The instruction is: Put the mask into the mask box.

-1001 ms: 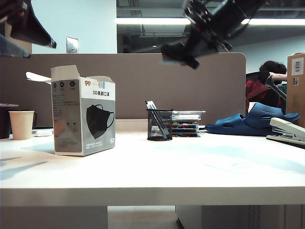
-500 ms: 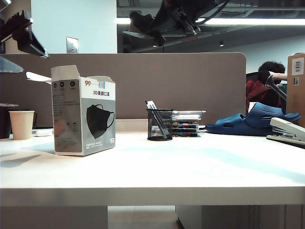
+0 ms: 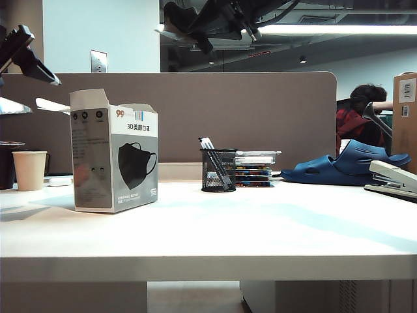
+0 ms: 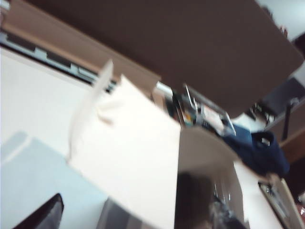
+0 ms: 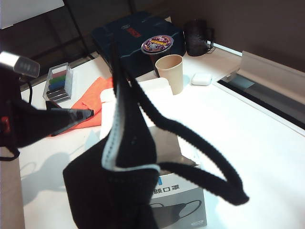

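Observation:
The mask box has a body too wide [image 3: 116,166] for the fingers, so my left gripper should next pinch the box by its thin open top flap [image 3: 54,106].
The mask box [image 3: 114,153] stands upright on the left of the white table with its top flaps open and a black mask printed on its front. High above and just right of it, my right gripper [image 3: 195,27] is shut on the mask [image 3: 177,14]. In the right wrist view the mask [image 5: 114,186] hangs in front of the camera, its ear loop [image 5: 190,157] dangling, with the mask box [image 5: 183,207] below it. My left gripper [image 3: 38,96] stands open at the box's upper left, near a flap. The left wrist view is blurred and shows the white flaps [image 4: 128,152] and both fingers [image 4: 45,214].
A paper cup [image 3: 29,169] stands left of the box. A mesh pen holder [image 3: 217,171], stacked cases [image 3: 255,168], a blue slipper [image 3: 345,166], a stapler [image 3: 394,179] and a brown box [image 3: 405,117] are to the right. A brown partition runs behind.
My right arm has carried the mask up and to the left, towards the box. My left gripper has come down from the upper left corner to beside the box's flaps.

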Robot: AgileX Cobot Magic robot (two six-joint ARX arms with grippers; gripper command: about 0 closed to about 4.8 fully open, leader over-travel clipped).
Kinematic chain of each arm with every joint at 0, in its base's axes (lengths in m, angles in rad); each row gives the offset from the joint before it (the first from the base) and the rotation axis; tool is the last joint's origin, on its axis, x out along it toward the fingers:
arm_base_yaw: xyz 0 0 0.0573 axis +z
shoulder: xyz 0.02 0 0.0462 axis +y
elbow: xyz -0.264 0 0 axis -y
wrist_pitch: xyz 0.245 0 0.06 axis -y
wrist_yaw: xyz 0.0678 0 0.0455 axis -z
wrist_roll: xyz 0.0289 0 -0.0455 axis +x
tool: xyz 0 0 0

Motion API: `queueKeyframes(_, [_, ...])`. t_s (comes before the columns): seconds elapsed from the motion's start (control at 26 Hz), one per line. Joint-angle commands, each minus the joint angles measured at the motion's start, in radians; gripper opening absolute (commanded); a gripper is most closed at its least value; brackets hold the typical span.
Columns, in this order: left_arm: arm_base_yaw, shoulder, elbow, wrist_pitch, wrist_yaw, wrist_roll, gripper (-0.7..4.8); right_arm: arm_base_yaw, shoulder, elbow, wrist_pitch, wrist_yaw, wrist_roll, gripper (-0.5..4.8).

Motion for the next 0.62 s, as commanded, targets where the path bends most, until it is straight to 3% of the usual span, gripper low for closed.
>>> queueKeyframes(0.04, [0.0,0.027,0.026,0.038,0.007,-0.027,3.89,0.004,-0.004,0.008,0.043,-0.004,0.002,-0.08])
queueKeyframes(0.38, [-0.007,0.126,0.095,0.06,0.017,-0.053,3.87,0.047,0.035,0.008,0.158,0.003,0.003,-0.08])
queueKeyframes(0.62, [-0.011,0.169,0.119,0.101,0.027,-0.076,2.24,0.08,0.105,0.008,0.253,0.005,0.003,-0.08])
